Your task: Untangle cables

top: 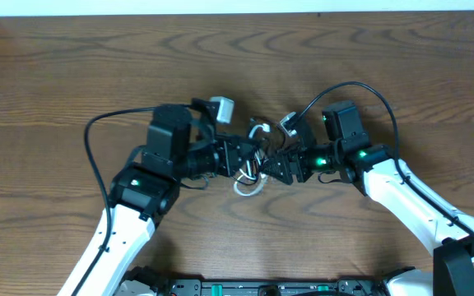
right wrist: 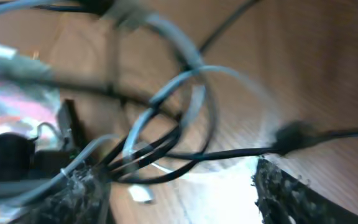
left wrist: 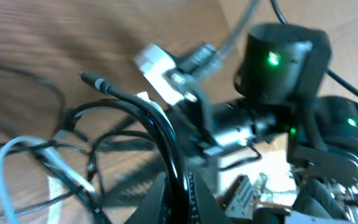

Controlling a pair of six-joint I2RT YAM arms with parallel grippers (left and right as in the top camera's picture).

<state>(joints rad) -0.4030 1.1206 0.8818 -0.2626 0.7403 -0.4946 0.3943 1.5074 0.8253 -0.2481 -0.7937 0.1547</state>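
Note:
Next, my right gripper grabs the parts of the black cable across from my left gripper's loop, to pull the tangle apart.
The white cable [top: 250,187] and the black cable [top: 252,167] lie tangled at the table's middle, between my two grippers. My left gripper [top: 239,158] is shut on a loop of the black cable [left wrist: 166,143], which runs up between its fingers [left wrist: 180,202]. The white cable [left wrist: 14,152] lies to its left on the wood. My right gripper [top: 278,166] faces it from the right. Its jaws [right wrist: 176,186] are open wide, with white loops [right wrist: 188,87] and black strands [right wrist: 229,153] crossing just ahead of them. A black plug [right wrist: 291,134] sits near its right finger.
The right arm's dark wrist with green lights [left wrist: 281,62] stands close in front of the left gripper. Thick black arm wires arc out at the left [top: 97,164] and right [top: 369,94]. The wooden table [top: 72,66] extends all round.

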